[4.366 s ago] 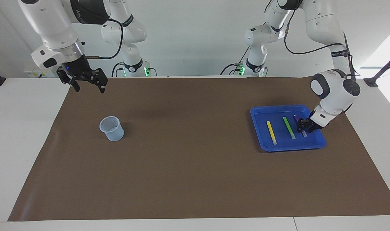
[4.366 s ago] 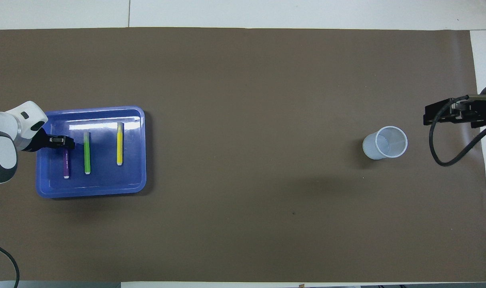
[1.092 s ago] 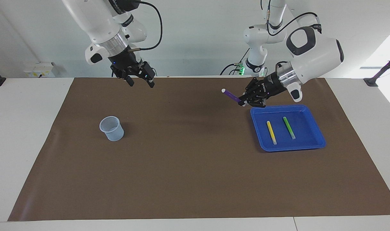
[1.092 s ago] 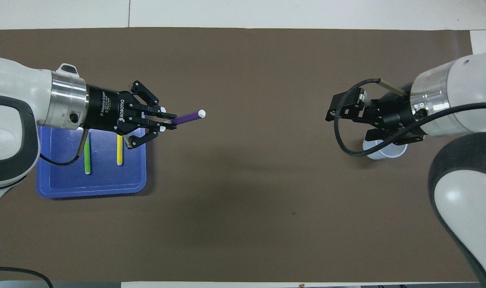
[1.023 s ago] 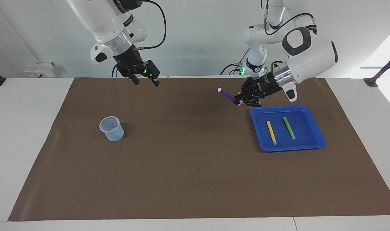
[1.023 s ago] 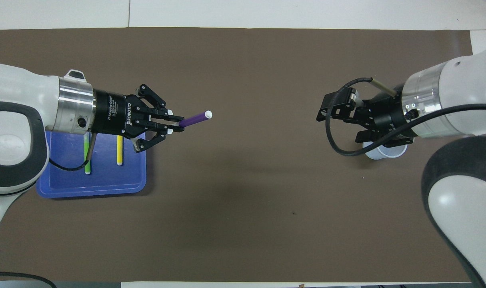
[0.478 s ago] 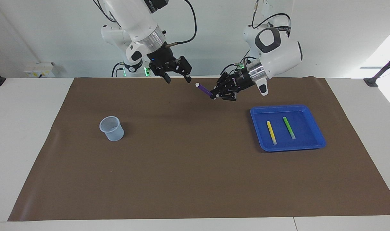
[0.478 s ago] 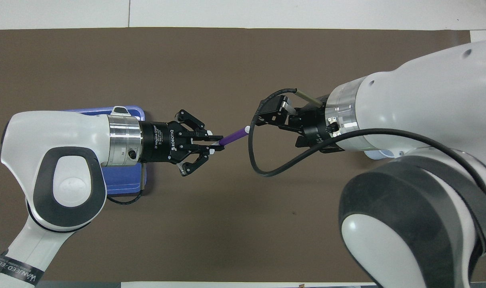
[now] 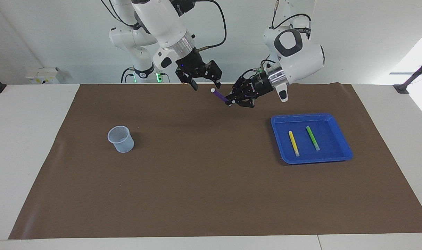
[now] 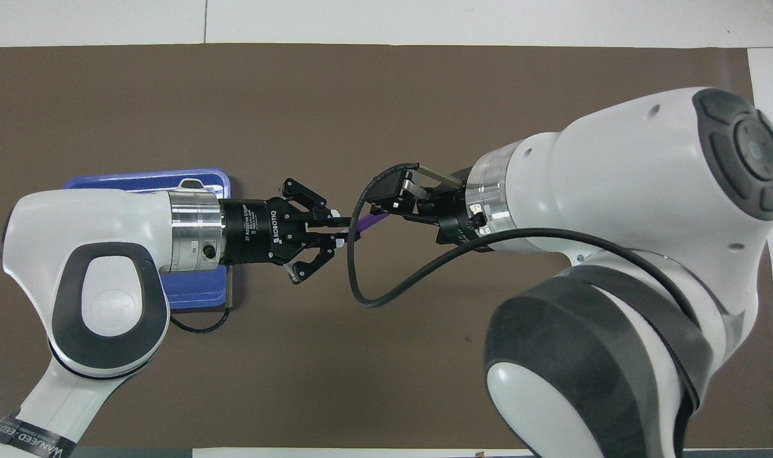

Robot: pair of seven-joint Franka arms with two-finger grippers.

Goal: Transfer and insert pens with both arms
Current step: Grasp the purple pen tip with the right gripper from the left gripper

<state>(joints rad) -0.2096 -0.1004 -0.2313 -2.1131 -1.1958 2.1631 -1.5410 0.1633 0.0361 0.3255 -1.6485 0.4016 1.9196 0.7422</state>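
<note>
The robot's right gripper should next grab the purple pen by its whitish cap end point(image 9: 213, 90), so that it can put the pen into the cup point(image 9: 121, 139).
My left gripper point(image 9: 232, 102) is shut on the purple pen point(image 9: 220, 96) and holds it in the air over the mat's middle, whitish cap end pointing at the right gripper. My right gripper point(image 9: 207, 86) is open and hangs just above the cap end, its fingers either side of it without closing. In the overhead view the left gripper point(image 10: 341, 232), the purple pen point(image 10: 368, 222) and the right gripper point(image 10: 386, 205) meet at the centre. The yellow pen point(image 9: 293, 143) and green pen point(image 9: 312, 138) lie side by side in the blue tray point(image 9: 340, 155).
A translucent cup point(image 9: 121, 139) stands upright on the brown mat point(image 9: 211, 180) toward the right arm's end. In the overhead view only a strip of the tray point(image 10: 106, 180) shows; the left arm hides its pens and the right arm hides the cup.
The left gripper lifted the purple pen out of the tray and carried it over the table's middle. The right gripper swung in from beside the cup and now hangs over the pen's cap end.
</note>
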